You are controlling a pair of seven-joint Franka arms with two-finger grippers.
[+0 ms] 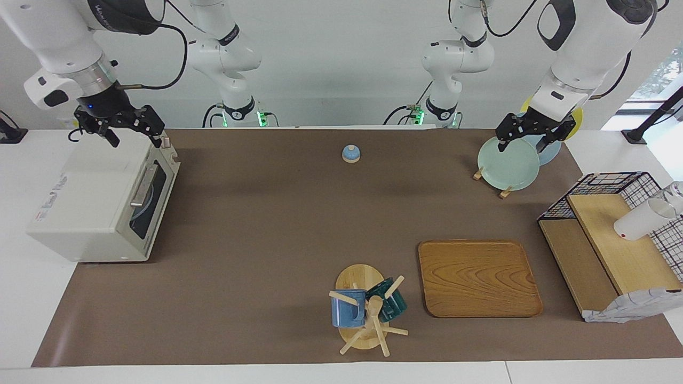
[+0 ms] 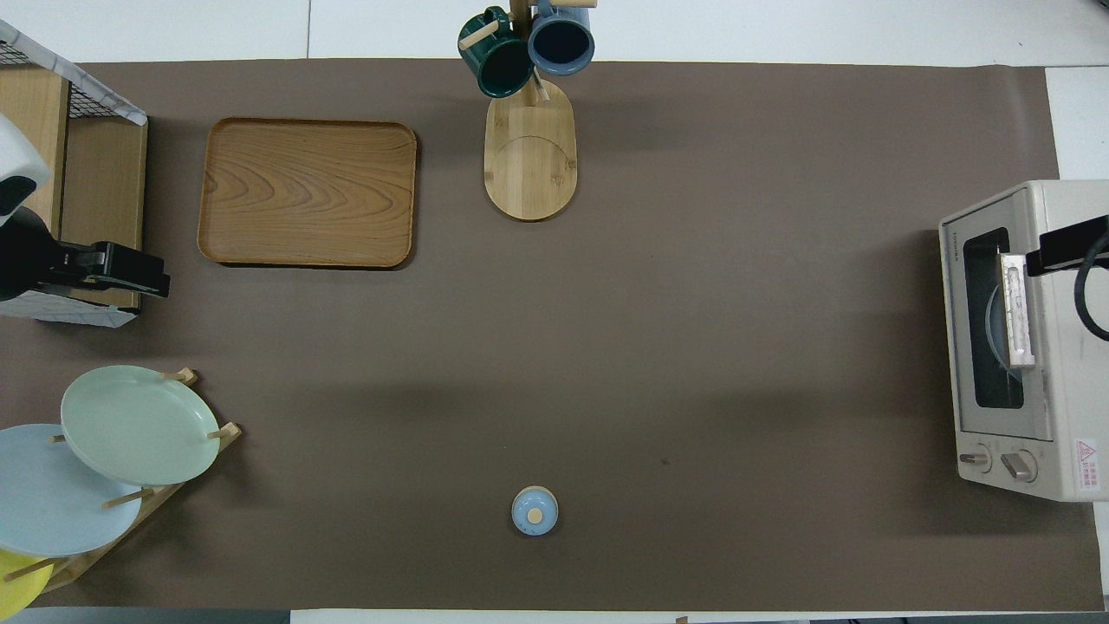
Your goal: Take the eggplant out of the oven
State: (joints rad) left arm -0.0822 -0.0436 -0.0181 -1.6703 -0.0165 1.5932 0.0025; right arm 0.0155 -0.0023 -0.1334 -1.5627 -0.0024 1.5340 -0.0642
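The robot's right gripper next needs to grab the glass door (image 2: 982, 374) by its bar handle (image 2: 1017, 312). That will open the oven, and then the robot can reach the eggplant inside.
The off-white oven (image 1: 90, 208) stands at the right arm's end of the table with its dark glass door (image 1: 149, 205) shut; it also shows in the overhead view (image 2: 1040, 347). Through the glass only the curved edge of a bluish plate (image 2: 993, 329) shows. The eggplant is hidden. My right gripper (image 1: 136, 140) is open and empty, in the air over the top of the oven, above the bar handle (image 1: 143, 186). My left gripper (image 1: 523, 146) is open and empty in the air beside the plate rack at the left arm's end.
A rack holds a pale green plate (image 1: 508, 162), a blue one and a yellow one. A wooden tray (image 1: 477, 277), a mug tree (image 1: 368, 312) with two mugs, a small blue lid (image 1: 351, 153) and a black wire basket shelf (image 1: 613, 234) with a white cup (image 1: 640, 221) are on the mat.
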